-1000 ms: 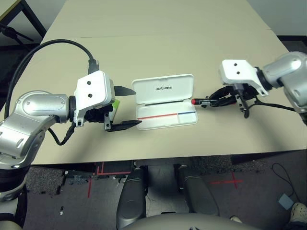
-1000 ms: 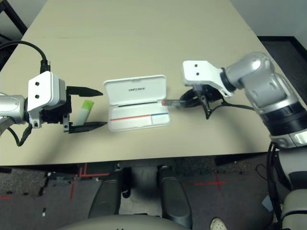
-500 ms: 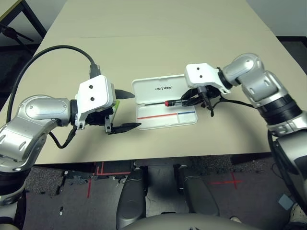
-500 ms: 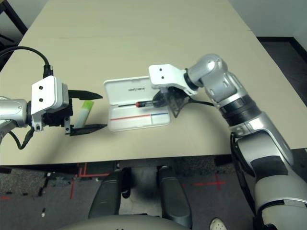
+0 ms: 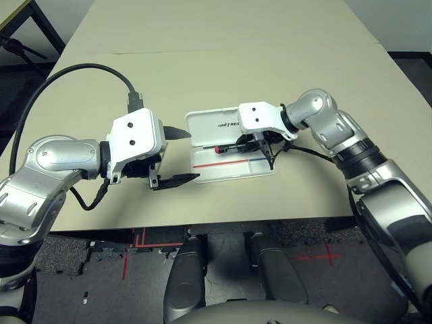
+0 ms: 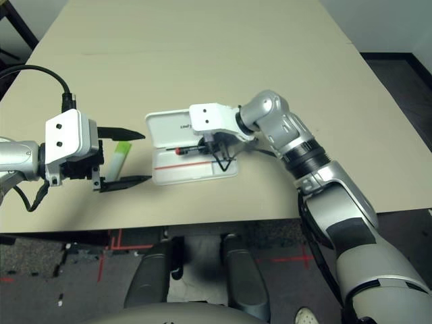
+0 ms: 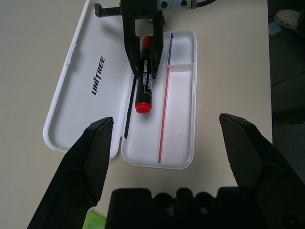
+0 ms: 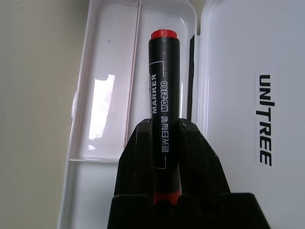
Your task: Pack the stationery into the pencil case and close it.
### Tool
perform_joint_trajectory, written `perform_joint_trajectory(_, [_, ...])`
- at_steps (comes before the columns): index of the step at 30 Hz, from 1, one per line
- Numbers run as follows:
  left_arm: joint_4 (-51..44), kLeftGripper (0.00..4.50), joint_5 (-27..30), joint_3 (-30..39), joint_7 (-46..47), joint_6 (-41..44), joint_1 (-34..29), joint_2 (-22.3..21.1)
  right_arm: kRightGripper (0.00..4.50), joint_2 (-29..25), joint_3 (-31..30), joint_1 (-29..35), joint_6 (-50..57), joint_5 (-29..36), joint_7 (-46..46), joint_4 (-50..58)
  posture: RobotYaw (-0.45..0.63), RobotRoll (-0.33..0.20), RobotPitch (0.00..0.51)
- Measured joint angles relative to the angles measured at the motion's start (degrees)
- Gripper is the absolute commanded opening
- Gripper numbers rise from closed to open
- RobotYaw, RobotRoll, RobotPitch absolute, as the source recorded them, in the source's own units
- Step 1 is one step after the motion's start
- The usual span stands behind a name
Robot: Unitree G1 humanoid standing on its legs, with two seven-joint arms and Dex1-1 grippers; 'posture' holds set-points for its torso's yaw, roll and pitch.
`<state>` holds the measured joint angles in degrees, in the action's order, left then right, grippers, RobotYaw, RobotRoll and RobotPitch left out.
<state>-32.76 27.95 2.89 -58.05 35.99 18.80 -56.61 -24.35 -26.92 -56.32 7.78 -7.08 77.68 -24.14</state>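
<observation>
The red marker is over the tray's long section, inside the tray's rim, so it is time for my right gripper to release it now. The marker would lie in the pencil case.
The white pencil case [image 5: 202,129] lies open in the middle of the table, lid flat on the far side and tray [image 7: 178,109] on the near side. My right gripper [image 5: 244,144] is shut on the red marker [image 7: 144,83], which it holds lengthwise just over the tray beside the hinge, red end pointing left. It is not clear whether the marker touches the tray. The marker's black body [image 8: 163,95] sits between my fingers [image 8: 138,143]. My left gripper [image 6: 145,156] stands open, holding nothing, left of the case. The pale highlighter with the green cap [image 6: 120,155] lies on the table between its fingers.
The tray has a long compartment and a small one [image 7: 182,47] at its right end, with a red-and-blue line along the divider. Bare beige table [image 5: 223,61] stretches behind the case. The table's front edge runs close below both grippers.
My right gripper has carried the marker leftward, from the table right of the case to over the tray. The left gripper has stayed open beside the case.
</observation>
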Motion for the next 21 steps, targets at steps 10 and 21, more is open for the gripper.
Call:
perform_joint_trajectory(10, [0.00, 4.50, -0.08, 0.00, 0.28, 0.00, -0.72, -0.01, 3.06, 0.43, 0.04, 0.10, 0.24, -0.39, -0.15, 0.31, 0.07, 0.000, 0.182])
perform_joint_trajectory(21, [0.00, 4.50, -0.14, 0.01, 0.27, -0.09, -1.33, -0.41, 4.47, -8.68, 5.50, 2.37, 11.39, 9.75, 8.71, 13.36, 0.07, 0.000, 0.184])
